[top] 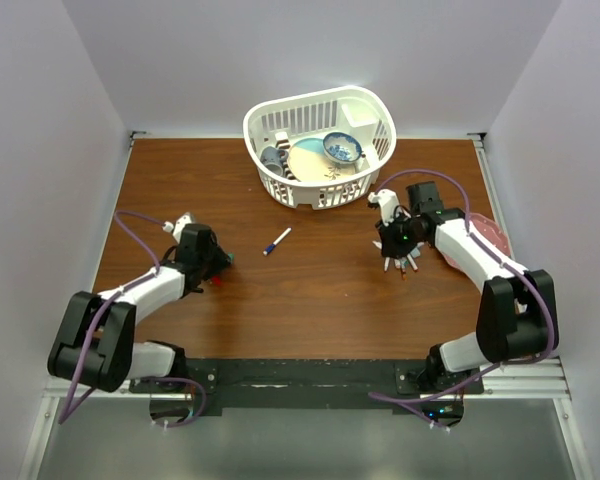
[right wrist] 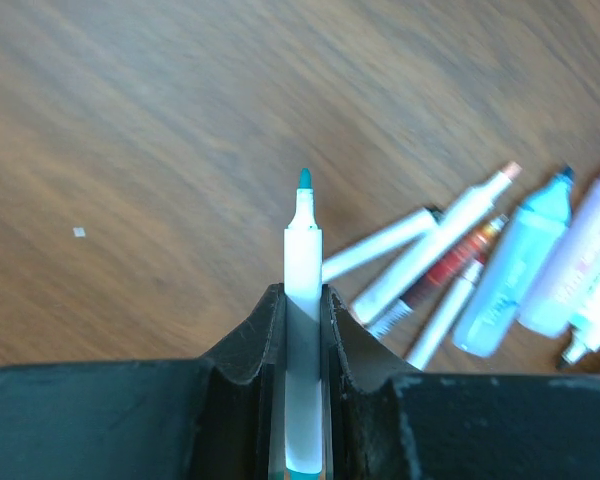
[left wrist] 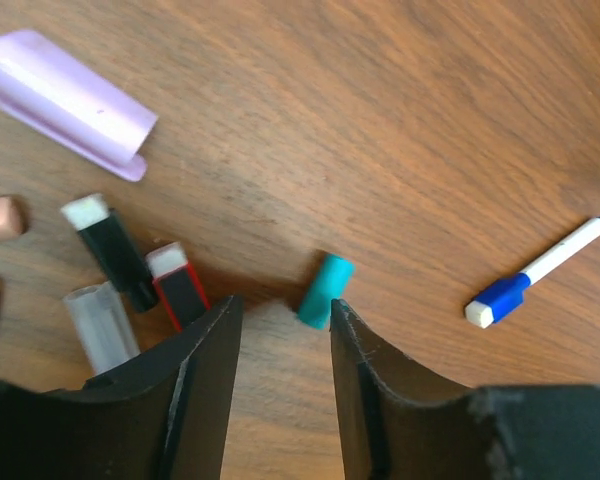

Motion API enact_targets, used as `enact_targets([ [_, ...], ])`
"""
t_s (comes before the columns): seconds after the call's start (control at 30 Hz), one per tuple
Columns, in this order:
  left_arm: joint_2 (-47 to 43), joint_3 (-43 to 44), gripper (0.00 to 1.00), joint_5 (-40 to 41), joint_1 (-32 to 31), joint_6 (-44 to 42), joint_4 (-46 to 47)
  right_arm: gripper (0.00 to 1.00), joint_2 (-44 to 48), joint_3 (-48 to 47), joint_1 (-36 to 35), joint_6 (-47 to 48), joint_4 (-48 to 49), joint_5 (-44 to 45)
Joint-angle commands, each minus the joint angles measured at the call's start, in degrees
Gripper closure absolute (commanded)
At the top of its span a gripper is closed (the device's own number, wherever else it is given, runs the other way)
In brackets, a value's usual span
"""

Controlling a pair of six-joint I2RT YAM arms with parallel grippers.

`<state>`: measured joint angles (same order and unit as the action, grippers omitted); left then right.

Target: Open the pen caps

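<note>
My right gripper first lowers the teal-tipped marker now, since it hovers above the table beside the fanned markers and would drop if I opened now.
In the left wrist view my left gripper (left wrist: 285, 303) stands open over bare wood with nothing between its fingers. A teal pen cap (left wrist: 325, 291) lies loose on the table just past the right fingertip. Left of it lie a red cap (left wrist: 177, 285), a black cap (left wrist: 110, 250), a clear cap (left wrist: 100, 325), a peach cap (left wrist: 0, 218) and a big lilac cap (left wrist: 65, 105). My right gripper (right wrist: 302, 292) is shut on a white marker (right wrist: 303, 250) whose teal tip is bare. From above, the left gripper (top: 216, 264) is at the left and the right gripper (top: 398, 242) at the right.
Several uncapped markers (right wrist: 460, 270) lie fanned out beside the right gripper. A white marker with a blue cap (top: 277, 241) lies at mid-table. A white basket (top: 270, 115) with dishes stands at the back. A pink plate (top: 492, 232) sits under the right arm.
</note>
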<state>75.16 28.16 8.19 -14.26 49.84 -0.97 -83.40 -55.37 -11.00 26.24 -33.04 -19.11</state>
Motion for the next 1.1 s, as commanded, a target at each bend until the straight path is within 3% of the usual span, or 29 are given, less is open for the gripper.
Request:
enact_targets([
  [0.0, -3.52, 1.11, 0.53, 3.15, 0.29, -1.07, -1.92, 1.0, -1.24, -2.28, 3.35, -2.15, 0.08, 3.2],
  [0.23, -12.3, 1.98, 0.51, 1.49, 0.29, -4.83, -1.59, 0.99, -1.86, -0.88, 7.75, -7.07, 4.64, 10.32],
  [0.47, -20.92, -2.58, 0.38, -12.73, 0.2, -14.33, 10.01, 0.88, -5.28, -0.96, 8.1, -8.92, 6.05, 12.35],
  [0.83, -20.66, -7.33, 0.36, -24.87, 0.2, -17.76, 16.7, 0.66, -6.7, -1.31, 8.37, -9.45, 6.14, 12.61],
  [1.0, -20.05, -7.77, 0.3, -27.08, -0.85, -19.78, 19.08, 0.63, -4.59, -2.1, 8.46, -7.44, 3.7, 7.27],
  [1.07, -17.07, -6.03, 0.3, -26.65, -2.34, -21.27, 18.03, 0.63, -3.1, -3.59, 8.46, -2.0, 0.62, 2.7],
])
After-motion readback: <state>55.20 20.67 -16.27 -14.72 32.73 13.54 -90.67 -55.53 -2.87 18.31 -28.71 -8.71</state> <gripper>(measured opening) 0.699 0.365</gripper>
